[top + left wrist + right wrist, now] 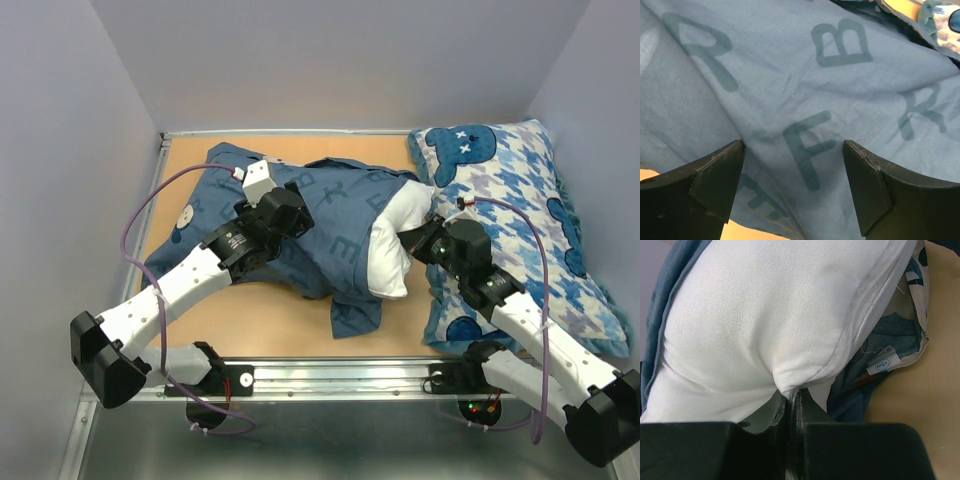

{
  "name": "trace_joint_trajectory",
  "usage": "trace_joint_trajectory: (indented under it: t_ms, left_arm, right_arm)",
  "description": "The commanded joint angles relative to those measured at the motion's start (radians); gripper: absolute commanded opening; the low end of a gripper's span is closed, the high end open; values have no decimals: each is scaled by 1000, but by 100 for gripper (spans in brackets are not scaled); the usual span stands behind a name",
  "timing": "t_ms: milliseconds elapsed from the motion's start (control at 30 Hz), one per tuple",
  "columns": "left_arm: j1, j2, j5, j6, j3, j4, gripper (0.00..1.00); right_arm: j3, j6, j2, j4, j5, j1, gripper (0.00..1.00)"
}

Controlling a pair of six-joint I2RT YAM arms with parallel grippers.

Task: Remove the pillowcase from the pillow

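Note:
My left gripper's fingers span the pillowcase [328,222], but it's too early to close, so it should next move about 4 cm outward before it closes on the blue pillowcase.
The slate-blue pillowcase [320,225] with faint letters lies wrinkled across the middle of the table, still around most of the white pillow [397,240], whose right end sticks out of it. My left gripper [290,215] is open just above the pillowcase; in the left wrist view its gripper [794,172] has the lettered pillowcase [805,90] between the spread fingers. My right gripper [420,243] is shut on the pillow's exposed end; in the right wrist view the gripper [792,400] pinches a fold of the white pillow [770,320].
A blue-and-white houndstooth pillow [520,220] with cartoon heads lies along the right side, under my right arm. Grey walls enclose the table at the back and both sides. Bare wooden tabletop [280,320] shows in front of the pillowcase.

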Motion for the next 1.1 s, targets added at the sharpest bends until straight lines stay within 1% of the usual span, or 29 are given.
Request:
trace_joint_trajectory:
  t_ms: [0,100,167,200,233,333,367,533,700,767,800,900,967,1033,1067]
  left_arm:
    - [12,26,-21,-4,-16,47,91]
    - [31,63,-1,34,-8,96,88]
    - [52,71,8,48,0,108,80]
    - [64,68,17,59,3,125,73]
    - [92,61,23,77,3,133,63]
    - [137,51,13,85,18,124,14]
    - [163,49,0,83,24,114,0]
    - [259,37,-69,87,47,90,0]
    - [425,43,-109,88,38,102,0]
    - [475,57,-87,91,30,120,0]
    - [523,61,-87,94,29,127,0]
    - [586,87,-98,103,24,157,0]
    - [653,103,-100,108,20,171,0]
    - [716,124,-67,116,15,196,0]
    - [727,133,-60,119,15,202,0]
  right_arm:
    - [94,-19,-7,48,-4,9,1]
    - [103,-22,-7,44,-4,9,1]
    - [108,-24,-7,38,-4,9,1]
    - [111,-25,-7,36,-4,9,1]
    - [115,-28,-7,32,-4,9,1]
    - [123,-28,-10,22,-4,9,1]
    - [129,-30,-10,19,-4,9,1]
    - [146,-34,-33,-4,3,9,1]
    - [198,-40,-48,-34,1,9,1]
    - [235,-40,-48,-48,-4,9,1]
    - [246,-39,-50,-51,-4,9,1]
    - [305,-54,-48,-76,-1,9,1]
    - [357,-63,-50,-103,12,9,0]
    - [396,-77,-47,-129,22,9,1]
    - [417,-80,-44,-134,22,9,1]
